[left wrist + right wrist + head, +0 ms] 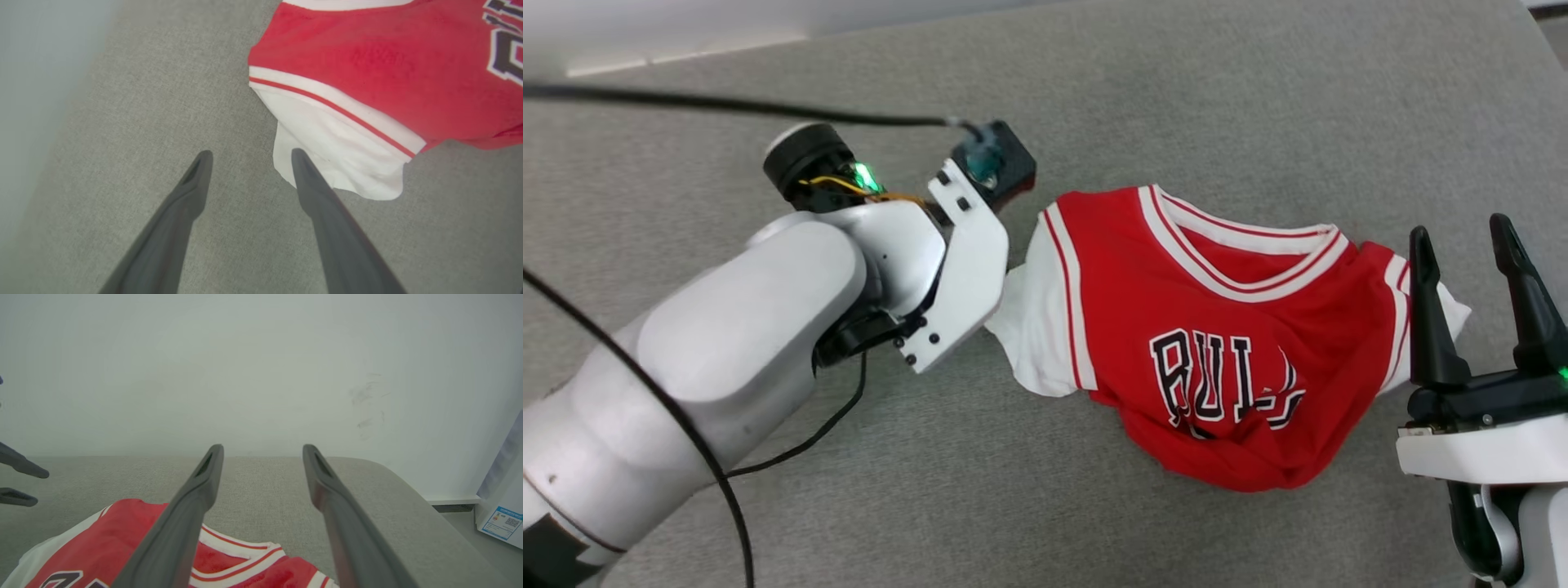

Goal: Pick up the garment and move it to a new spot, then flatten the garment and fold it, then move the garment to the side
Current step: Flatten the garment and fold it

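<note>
My right gripper pinches the other white sleeve by its loose outer end [1456,308] next, since that end sticks out free while the jersey's lower part [1243,465] lies bunched under.
The garment [1217,327], a red jersey with white sleeves and black lettering, lies crumpled on the grey table, its lower part bunched under. My left arm's white wrist [956,269] hangs over the table just left of the white sleeve [1033,327] and hides its fingers. In the left wrist view my left gripper [250,154] is open above the cloth-covered table, its right finger at the edge of the white sleeve [339,163]. My right gripper [1462,233] stands open at the garment's right sleeve, holding nothing. In the right wrist view it [263,447] is above the garment [102,543].
The grey fabric table [1176,98] stretches around the garment, with a rounded far right corner [408,477]. A black cable [727,106] runs across the far left to the left wrist. A white wall [245,375] stands behind; a labelled white box [502,522] sits off the table's right.
</note>
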`<state>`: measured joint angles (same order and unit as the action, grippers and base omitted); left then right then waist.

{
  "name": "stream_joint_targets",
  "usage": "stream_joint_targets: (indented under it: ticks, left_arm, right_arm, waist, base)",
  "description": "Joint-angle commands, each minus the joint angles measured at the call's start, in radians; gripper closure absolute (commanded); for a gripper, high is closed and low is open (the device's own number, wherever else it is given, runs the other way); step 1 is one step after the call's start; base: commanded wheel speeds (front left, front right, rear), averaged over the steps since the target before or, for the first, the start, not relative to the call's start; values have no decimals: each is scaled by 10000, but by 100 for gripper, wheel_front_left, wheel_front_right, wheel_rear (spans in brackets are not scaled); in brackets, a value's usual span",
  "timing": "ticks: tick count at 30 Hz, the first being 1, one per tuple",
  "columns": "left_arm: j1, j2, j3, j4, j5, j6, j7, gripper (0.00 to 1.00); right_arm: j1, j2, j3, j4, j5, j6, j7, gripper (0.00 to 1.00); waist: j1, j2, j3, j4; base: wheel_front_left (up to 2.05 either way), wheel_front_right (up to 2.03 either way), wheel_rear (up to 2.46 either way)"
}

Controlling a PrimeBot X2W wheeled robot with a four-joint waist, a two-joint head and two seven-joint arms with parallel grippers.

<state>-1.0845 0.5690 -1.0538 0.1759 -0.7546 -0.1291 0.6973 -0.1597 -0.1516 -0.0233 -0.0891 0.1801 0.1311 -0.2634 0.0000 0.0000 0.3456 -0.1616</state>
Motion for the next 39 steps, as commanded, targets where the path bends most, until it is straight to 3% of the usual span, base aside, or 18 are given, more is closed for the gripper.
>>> stream_joint_targets:
  ticks: [1,5,9,13,14,15,26,35,39]
  left_arm:
    - [-362,164,-598,-9,-446,13,461,0]
    - [-1181,312,-1803,64,-1252,12,1096,0]
    - [-1386,171,-2215,410,-1604,12,1394,0]
    - [-603,150,-2346,131,-956,5,2585,0]
    - [-471,190,-2371,31,-870,-13,2665,67]
    - [-324,208,-2402,-54,-853,-13,2743,100]
    - [-513,716,-2271,-529,-694,9,1447,100]
    - [-165,2724,-2270,121,-1640,9,473,100]
    - [235,3256,-2181,1022,-2110,29,89,100]
  right_arm:
    - [-198,101,60,-17,-67,-7,-18,0]
    - [-434,134,178,64,-116,-7,-18,0]
    - [-682,226,211,128,-136,-7,-18,0]
    - [-833,284,287,208,-175,-7,-17,0]
    - [-866,290,284,218,-184,-7,-19,0]
    - [-888,285,262,240,-195,-7,-19,0]
    - [-460,239,-33,454,-330,-7,-19,0]
    - [-15,82,-13,536,-397,-5,-19,0]
    - [-107,-33,169,609,-411,-7,-19,0]
  waist:
    - [0,0,337,-304]
    - [0,0,703,-563]
    - [0,0,1009,-761]
    - [0,0,1150,-912]
    - [0,0,1159,-925]
    - [0,0,1153,-920]
    - [0,0,355,-59]
    - [0,0,-193,841]
    - [0,0,-157,901]
  base:
    - [0,0,0]
    - [0,0,0]
    - [0,0,0]
    - [0,0,0]
    - [0,0,0]
    - [0,0,0]
    - [0,0,0]
    - [0,0,0]
    - [0,0,0]
